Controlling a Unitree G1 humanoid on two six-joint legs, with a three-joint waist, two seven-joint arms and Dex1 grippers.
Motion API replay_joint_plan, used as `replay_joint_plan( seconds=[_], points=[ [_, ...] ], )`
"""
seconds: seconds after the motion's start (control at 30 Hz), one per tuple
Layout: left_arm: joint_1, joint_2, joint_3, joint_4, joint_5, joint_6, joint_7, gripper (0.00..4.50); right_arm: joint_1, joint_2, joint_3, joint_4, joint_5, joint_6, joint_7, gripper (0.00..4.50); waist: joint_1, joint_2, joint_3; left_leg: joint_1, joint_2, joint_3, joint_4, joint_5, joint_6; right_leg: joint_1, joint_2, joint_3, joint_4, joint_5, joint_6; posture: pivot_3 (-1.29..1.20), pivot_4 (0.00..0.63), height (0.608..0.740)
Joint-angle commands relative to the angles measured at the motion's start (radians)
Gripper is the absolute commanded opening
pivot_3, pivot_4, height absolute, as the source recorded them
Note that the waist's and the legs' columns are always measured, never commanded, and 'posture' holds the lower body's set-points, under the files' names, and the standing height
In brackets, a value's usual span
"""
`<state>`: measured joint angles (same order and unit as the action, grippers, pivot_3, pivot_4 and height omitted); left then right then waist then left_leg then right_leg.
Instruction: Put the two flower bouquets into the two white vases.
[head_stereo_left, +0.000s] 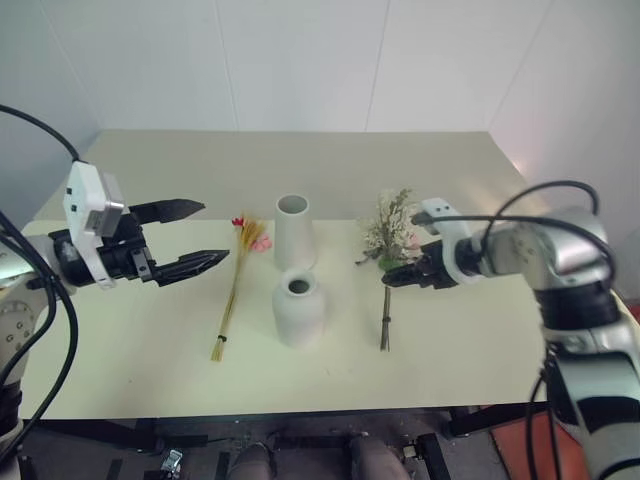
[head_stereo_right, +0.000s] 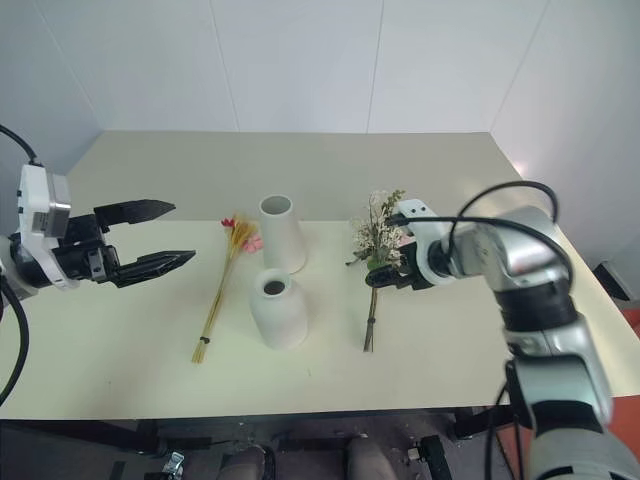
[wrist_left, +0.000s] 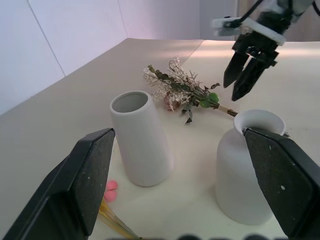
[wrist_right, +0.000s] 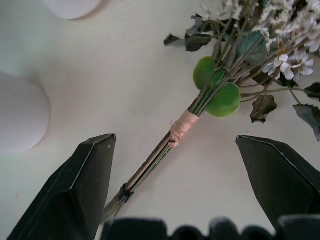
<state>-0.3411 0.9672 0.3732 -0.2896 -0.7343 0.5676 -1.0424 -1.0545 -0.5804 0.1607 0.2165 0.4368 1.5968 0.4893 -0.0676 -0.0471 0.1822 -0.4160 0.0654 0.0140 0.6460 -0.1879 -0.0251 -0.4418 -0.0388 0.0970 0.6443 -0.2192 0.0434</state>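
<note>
The fingers of my right gripper are above the taped stem (wrist_right: 182, 125) in the right wrist view, so the gripper should lower before it closes.
Two white vases stand mid-table: a tall tapered vase (head_stereo_left: 294, 232) and, just in front of it, a squat narrow-necked vase (head_stereo_left: 298, 308). To their left lies the thin yellow-stemmed bouquet (head_stereo_left: 235, 290) with pink and red heads. On their right lies the bushy white-pink bouquet (head_stereo_left: 390, 235), stems toward the front edge. My right gripper (head_stereo_left: 395, 278) hangs open just above its taped stem (wrist_right: 182, 125), one finger on each side, not touching it. My left gripper (head_stereo_left: 195, 238) is open and empty, held above the table left of the yellow bunch, pointing at the vases.
The cream table (head_stereo_left: 450, 340) has bare room behind the vases and along its front. White walls close in at the back and right. Black cables trail from both arms.
</note>
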Motion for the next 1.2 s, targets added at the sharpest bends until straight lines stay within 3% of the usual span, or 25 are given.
replay_joint_plan(
  seconds=[0.03, 0.3, 0.4, 0.77, 0.9, 1.07, 1.2],
  points=[
    [-0.002, 0.002, 0.023, -0.018, -0.011, -0.015, -0.003, 4.47, -0.072, 0.044, 0.028, 0.142, -0.080, 0.012, -0.071, 4.50, 0.000, 0.000, 0.000, 0.000, 0.000, 0.000, 0.000, 0.000, 0.000, 0.000, 0.000, 0.000, 0.000, 0.000, 0.000, 0.00, 0.150, 0.740],
    [0.045, -0.002, 0.054, -0.053, -0.026, -0.004, 0.015, 4.47, -0.185, 0.137, 0.109, 0.357, -0.111, 0.006, -0.046, 4.50, -0.003, 0.000, 0.000, -0.001, 0.000, -0.001, 0.000, 0.000, 0.000, -0.001, 0.000, 0.000, 0.001, 0.000, 0.000, 0.00, 0.150, 0.740],
    [0.050, -0.004, 0.052, -0.050, -0.024, -0.009, 0.018, 4.50, -0.209, 0.166, 0.149, 0.394, -0.123, -0.016, -0.029, 3.94, -0.004, 0.000, 0.000, -0.001, 0.000, -0.001, 0.000, 0.000, 0.000, -0.001, 0.000, -0.001, 0.001, 0.000, 0.000, 0.00, 0.150, 0.740],
    [0.056, -0.008, 0.048, -0.062, -0.022, -0.004, 0.039, 4.50, -0.217, 0.188, 0.118, 0.406, -0.140, -0.002, -0.030, 0.28, -0.004, 0.000, 0.000, -0.002, 0.000, -0.001, 0.000, 0.000, 0.000, -0.001, 0.000, -0.001, 0.001, 0.000, 0.000, 0.00, 0.150, 0.740],
    [0.045, -0.012, 0.036, -0.060, -0.019, -0.007, 0.040, 4.50, -0.159, 0.149, 0.000, 0.292, -0.155, -0.123, -0.064, 0.20, -0.001, 0.000, 0.000, -0.002, 0.000, -0.001, 0.000, 0.000, 0.000, -0.001, 0.000, -0.001, 0.000, 0.000, 0.000, 0.00, 0.150, 0.740],
    [0.044, -0.008, 0.039, -0.049, -0.023, -0.005, 0.030, 4.50, -0.138, 0.115, -0.240, 0.171, -0.142, -0.405, -0.124, 0.20, -0.002, 0.000, 0.000, -0.006, 0.000, -0.001, 0.000, 0.000, 0.000, -0.006, 0.000, -0.001, 0.000, 0.000, 0.001, 0.00, 0.150, 0.740],
    [0.018, -0.005, 0.040, -0.006, -0.022, 0.004, 0.034, 4.50, -0.176, 0.204, -0.392, 0.086, -0.069, -0.713, -0.119, 0.20, -0.012, 0.000, 0.000, -0.008, 0.000, -0.001, 0.000, 0.000, 0.000, -0.009, 0.001, 0.000, 0.002, 0.000, 0.001, 0.00, 0.150, 0.740]
  ],
)
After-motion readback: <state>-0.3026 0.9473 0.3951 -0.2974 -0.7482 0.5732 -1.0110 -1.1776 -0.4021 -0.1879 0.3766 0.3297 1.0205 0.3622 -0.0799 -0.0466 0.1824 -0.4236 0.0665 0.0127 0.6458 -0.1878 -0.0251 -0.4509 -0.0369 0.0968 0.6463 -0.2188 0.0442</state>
